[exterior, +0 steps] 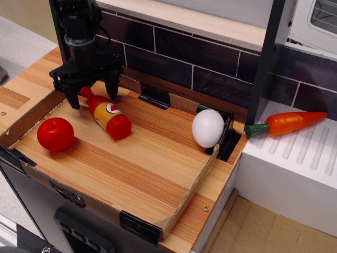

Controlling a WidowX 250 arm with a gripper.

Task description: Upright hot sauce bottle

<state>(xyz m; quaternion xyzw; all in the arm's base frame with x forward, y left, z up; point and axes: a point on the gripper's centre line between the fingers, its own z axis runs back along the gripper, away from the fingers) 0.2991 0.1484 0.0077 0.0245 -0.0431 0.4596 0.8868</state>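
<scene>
The gripper grabs the red bottle by its narrow neck (87,95) next, to stand the hot sauce bottle (108,116) upright.
The hot sauce bottle (108,116) is red with a yellow-orange label and a white-and-red oval mark. It lies on its side in the wooden tray (131,163), neck pointing to the back left. My black gripper (92,96) is open and hangs over the bottle's neck, one finger (72,96) to the left of the cap and one finger (114,89) to the right of the neck. The fingers straddle the neck without closing on it.
A round red apple (55,134) lies at the tray's left. A white egg (208,128) rests at the tray's right wall. An orange carrot (287,123) lies on the white drainer at the right. A dark tiled wall (210,63) stands behind the tray.
</scene>
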